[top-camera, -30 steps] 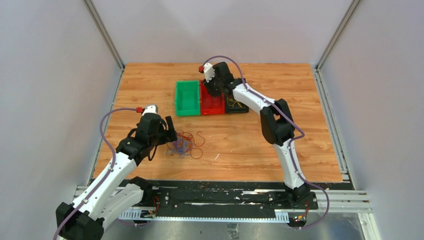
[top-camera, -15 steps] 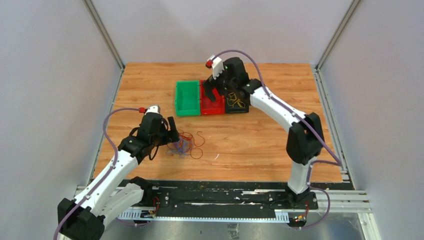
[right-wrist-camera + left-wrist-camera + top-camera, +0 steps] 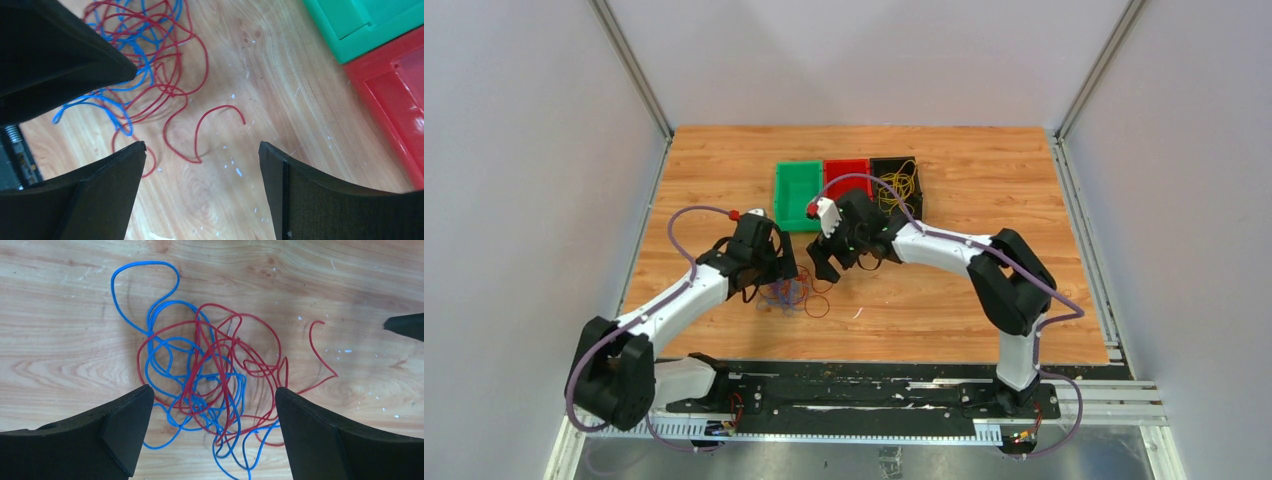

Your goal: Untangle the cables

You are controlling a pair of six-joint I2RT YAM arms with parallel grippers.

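Observation:
It isn't time to close on the tangle yet: red and blue pieces of cable pass below my left gripper's fingers in the left wrist view, so the gripper needs to go lower first.
A tangle of thin blue and red cables (image 3: 210, 375) lies on the wooden table (image 3: 924, 290). It shows as a small knot (image 3: 789, 294) in the top view. My left gripper (image 3: 212, 390) hangs open just above it, a finger on each side and nothing held. My right gripper (image 3: 202, 145) is open too, over bare wood and a loose red cable end (image 3: 200, 132) at the tangle's right. Both grippers (image 3: 782, 268) (image 3: 822, 268) stand close together. A bundle of yellow cables (image 3: 896, 185) lies in the black bin.
Three small bins stand in a row at the back: green (image 3: 796, 195), red (image 3: 847, 172) and black (image 3: 914, 205). The green bin (image 3: 365, 25) and red bin (image 3: 395, 95) also show in the right wrist view. The left gripper's finger (image 3: 50, 50) fills that view's upper left.
My right arm has swung from over the bins back down to the tangle, beside the left gripper. The left gripper has shifted a little right and down over the cables.

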